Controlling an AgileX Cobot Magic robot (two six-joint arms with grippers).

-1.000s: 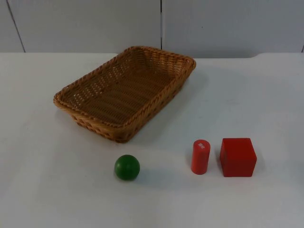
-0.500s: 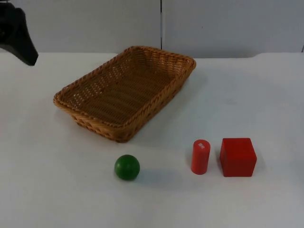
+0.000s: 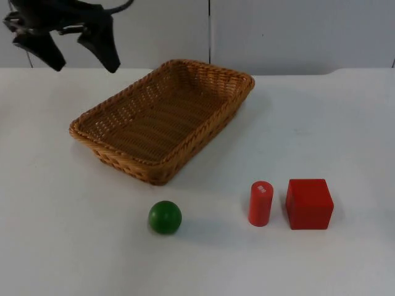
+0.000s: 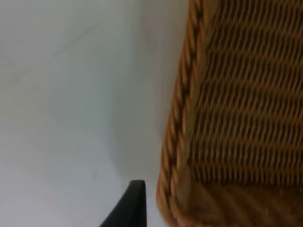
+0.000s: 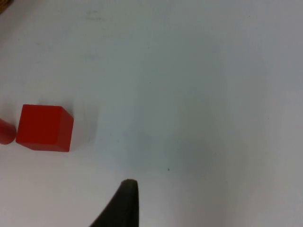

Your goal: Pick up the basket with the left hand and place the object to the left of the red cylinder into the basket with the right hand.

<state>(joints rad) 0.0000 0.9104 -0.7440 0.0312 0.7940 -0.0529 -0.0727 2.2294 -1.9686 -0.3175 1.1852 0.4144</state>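
The left gripper grabs the basket by its braided rim [image 3: 121, 96] next, leaving the basket's hollow [image 3: 157, 117] free to receive the green ball.
A brown wicker basket [image 3: 132, 161] lies empty at the table's middle left. In front of it sits a green ball [image 3: 165, 217], to the left of the upright red cylinder [image 3: 260, 203]. My left gripper [image 3: 82, 60] hangs open above the table's back left, just beyond the basket's left rim, with nothing between its fingers. In the left wrist view the basket's braided rim [image 4: 177, 142] runs beside a fingertip [image 4: 130, 208]. My right gripper [image 5: 125, 208] waits over bare table to the right of the red cube [image 5: 45, 127], where the cylinder's edge [image 5: 4, 132] also shows.
A red cube [image 3: 308, 203] stands right of the cylinder, close to it. The grey partition wall [image 3: 296, 31] closes the table's far edge behind the basket. White table top [image 3: 333, 123] stretches to the right of the basket and in front of the ball.
My left arm has come in from the upper left corner and moved right toward the basket's far left rim. The basket, ball, cylinder and cube have not moved.
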